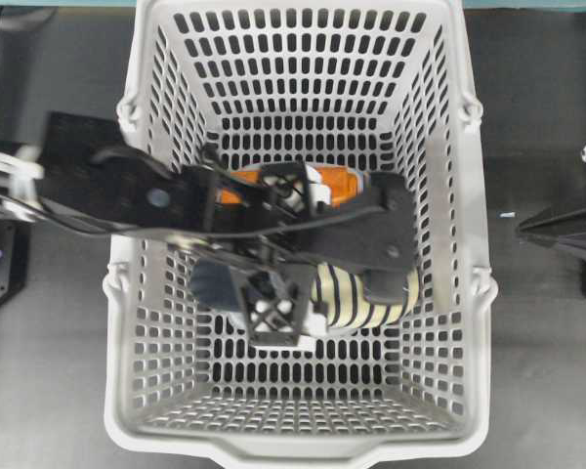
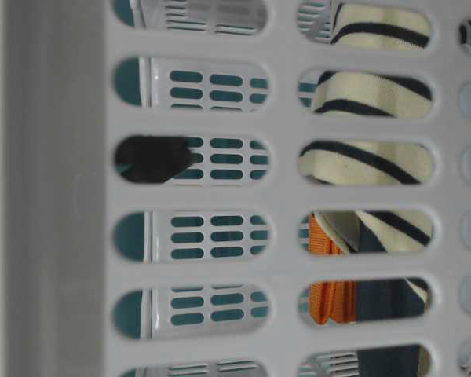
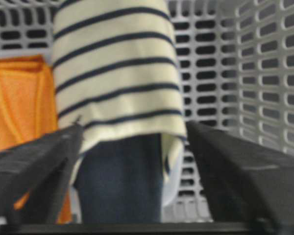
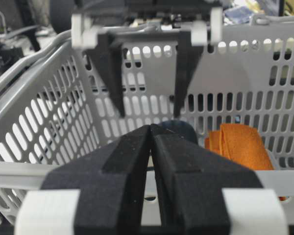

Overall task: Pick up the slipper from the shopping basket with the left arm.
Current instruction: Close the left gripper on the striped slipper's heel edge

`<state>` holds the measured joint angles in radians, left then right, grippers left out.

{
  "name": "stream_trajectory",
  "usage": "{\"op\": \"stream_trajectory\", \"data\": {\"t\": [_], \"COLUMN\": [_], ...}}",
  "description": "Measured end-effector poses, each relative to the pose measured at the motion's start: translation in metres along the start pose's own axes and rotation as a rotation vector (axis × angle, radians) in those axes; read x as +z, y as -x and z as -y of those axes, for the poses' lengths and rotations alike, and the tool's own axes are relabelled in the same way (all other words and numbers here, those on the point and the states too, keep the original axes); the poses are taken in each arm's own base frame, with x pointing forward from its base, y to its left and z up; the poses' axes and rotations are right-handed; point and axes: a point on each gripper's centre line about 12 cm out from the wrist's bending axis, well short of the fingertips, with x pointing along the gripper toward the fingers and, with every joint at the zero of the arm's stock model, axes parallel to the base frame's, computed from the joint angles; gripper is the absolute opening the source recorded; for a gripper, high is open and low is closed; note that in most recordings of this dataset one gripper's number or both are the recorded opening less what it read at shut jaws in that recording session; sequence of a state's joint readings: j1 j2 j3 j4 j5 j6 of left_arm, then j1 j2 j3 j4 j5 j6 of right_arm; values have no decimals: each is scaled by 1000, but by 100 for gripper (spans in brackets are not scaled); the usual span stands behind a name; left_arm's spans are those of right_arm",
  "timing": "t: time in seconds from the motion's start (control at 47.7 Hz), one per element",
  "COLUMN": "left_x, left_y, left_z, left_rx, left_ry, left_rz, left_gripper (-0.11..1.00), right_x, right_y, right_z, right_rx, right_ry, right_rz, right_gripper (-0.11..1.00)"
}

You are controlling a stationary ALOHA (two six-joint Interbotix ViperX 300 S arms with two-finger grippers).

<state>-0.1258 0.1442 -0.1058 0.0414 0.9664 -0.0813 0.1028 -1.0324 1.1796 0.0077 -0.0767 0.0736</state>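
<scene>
My left gripper grabs the slipper by the upper's open edge [image 1: 321, 291] next, since the striped cloth upper arches up over the flat navy insole [image 1: 215, 285].
The slipper [image 1: 359, 299], cream with navy stripes and a navy end, lies in the light-grey shopping basket [image 1: 447, 117], across the middle of its floor. My left gripper [image 1: 278, 252] reaches in from the left and stands over it. In the left wrist view the slipper [image 3: 118, 83] sits between the two spread fingers [image 3: 36, 166]; the left finger touches its edge and the right one is clear of it. The table-level view shows the slipper [image 2: 367, 161] through the wall slots. My right gripper [image 4: 151, 128] is shut and empty outside the basket, at the right edge of the overhead view [image 1: 527, 227].
A folded orange cloth [image 1: 242, 182] lies in the basket beside the slipper, toward the far wall; it also shows in the left wrist view [image 3: 17, 103] and the right wrist view [image 4: 237, 144]. The basket's slotted walls [image 3: 264, 73] rise close on all sides.
</scene>
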Motion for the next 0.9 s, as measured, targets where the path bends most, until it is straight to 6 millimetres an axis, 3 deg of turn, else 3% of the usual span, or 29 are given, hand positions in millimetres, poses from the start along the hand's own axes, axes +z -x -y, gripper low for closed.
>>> {"op": "stream_trajectory", "data": {"t": [0.314,0.503,0.608,0.797,0.86,0.901], "left_x": [-12,-21,-21,-23,-22,-21], "left_y": [-57,-70,-69,-69,-67,-65], "left_z": [3,1,-2,-4,-4,-4], "left_rx": [5,11,13,17,17,18], "left_ry": [-15,-4,2,2,4,2], "left_rz": [-129,-164,-164,-185,-191,-196], "left_gripper": [91,87,67,16,6,5], "right_x": [0,0,0,0,-1,0], "right_y": [0,0,0,0,-1,0], "right_z": [0,-1,-1,-1,-1,-1], "right_rx": [0,4,4,4,4,5], "right_ry": [2,2,0,0,0,2], "right_rz": [-2,-2,-2,-2,-3,-2], "right_gripper": [1,1,1,1,1,1]}}
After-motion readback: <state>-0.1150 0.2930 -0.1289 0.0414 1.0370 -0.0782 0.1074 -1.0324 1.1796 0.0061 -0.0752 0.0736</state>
